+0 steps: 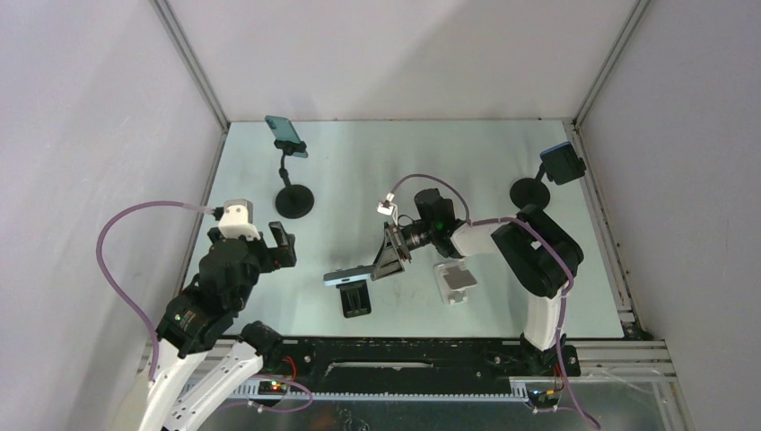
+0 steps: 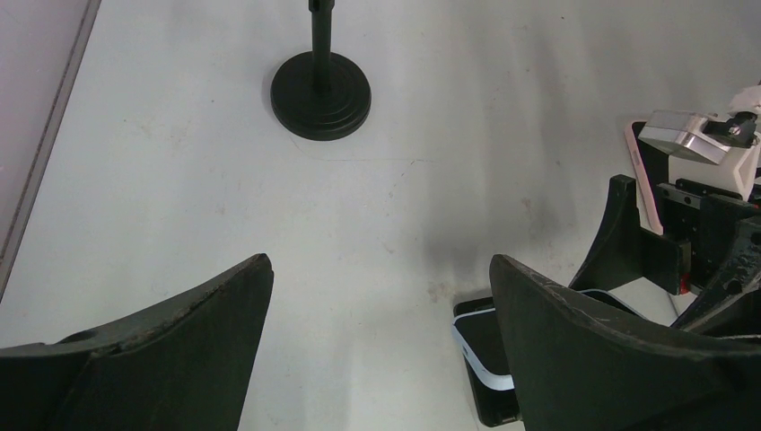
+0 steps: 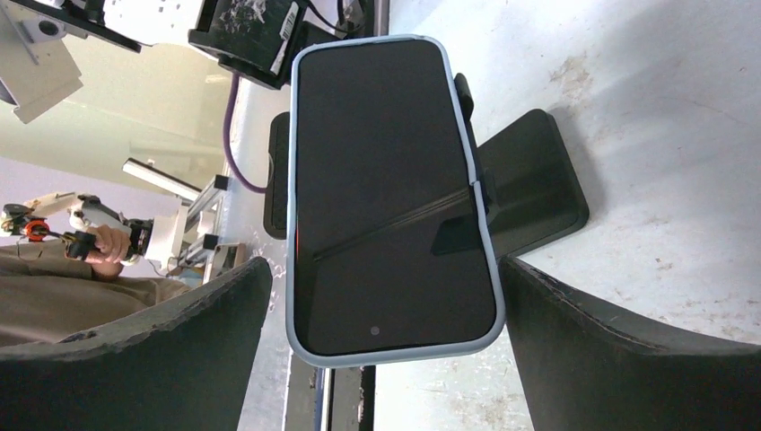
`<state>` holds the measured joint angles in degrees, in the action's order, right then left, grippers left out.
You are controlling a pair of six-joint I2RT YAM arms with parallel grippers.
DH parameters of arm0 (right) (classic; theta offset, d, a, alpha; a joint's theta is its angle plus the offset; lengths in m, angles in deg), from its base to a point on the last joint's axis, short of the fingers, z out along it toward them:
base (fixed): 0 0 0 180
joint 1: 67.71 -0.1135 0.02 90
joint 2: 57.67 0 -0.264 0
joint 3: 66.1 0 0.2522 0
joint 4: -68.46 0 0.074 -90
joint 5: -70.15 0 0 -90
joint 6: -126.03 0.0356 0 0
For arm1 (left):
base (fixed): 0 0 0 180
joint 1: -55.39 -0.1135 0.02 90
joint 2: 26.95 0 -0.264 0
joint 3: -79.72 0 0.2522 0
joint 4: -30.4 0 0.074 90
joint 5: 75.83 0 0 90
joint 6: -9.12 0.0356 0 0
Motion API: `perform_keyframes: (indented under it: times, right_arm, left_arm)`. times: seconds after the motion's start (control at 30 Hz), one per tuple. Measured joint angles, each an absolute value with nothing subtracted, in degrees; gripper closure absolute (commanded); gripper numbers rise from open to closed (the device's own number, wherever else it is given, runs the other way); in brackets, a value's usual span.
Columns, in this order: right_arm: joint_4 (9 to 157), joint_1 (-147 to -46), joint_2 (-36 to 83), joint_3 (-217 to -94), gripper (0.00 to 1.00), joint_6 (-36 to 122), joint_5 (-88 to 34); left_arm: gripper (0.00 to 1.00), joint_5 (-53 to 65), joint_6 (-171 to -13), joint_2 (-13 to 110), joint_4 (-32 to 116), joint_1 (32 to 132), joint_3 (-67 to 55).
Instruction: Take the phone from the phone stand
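My right gripper should close now on the phone's near end (image 1: 371, 273) (image 3: 397, 307), because the phone's end reaches in between both fingertips and past them.
A phone (image 3: 390, 197) in a light blue case, dark screen facing the back, sits clamped on its side in a low black phone stand (image 3: 529, 193) near the table's front middle. My right gripper (image 3: 381, 265) is open, one finger on each side of the phone's near end with a narrow gap on both sides. From above, the phone (image 1: 345, 277) rests on the stand (image 1: 357, 301), with the right gripper (image 1: 381, 260) just to its right. My left gripper (image 1: 284, 247) hangs open and empty to the left. In its own view the left gripper (image 2: 379, 260) frames bare table, with the phone's corner (image 2: 480, 346) behind its right finger.
A tall round-based stand (image 1: 294, 199) holding a teal phone (image 1: 287, 135) is at the back left. A second one (image 1: 529, 192) with a blue phone (image 1: 564, 164) stands at the back right. A small white block (image 1: 456, 283) lies right of the phone stand. Walls enclose the table.
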<state>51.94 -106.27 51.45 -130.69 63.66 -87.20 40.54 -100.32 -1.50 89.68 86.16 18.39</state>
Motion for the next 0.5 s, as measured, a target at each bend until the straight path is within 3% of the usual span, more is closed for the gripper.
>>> perform_keyframes:
  times: [0.5]
  right_arm:
    - [53.4, -106.6, 52.8, -132.0, 0.09, 63.4, -87.2]
  left_arm:
    - [0.02, 40.5, -100.3, -1.4, 89.7, 86.2, 18.4]
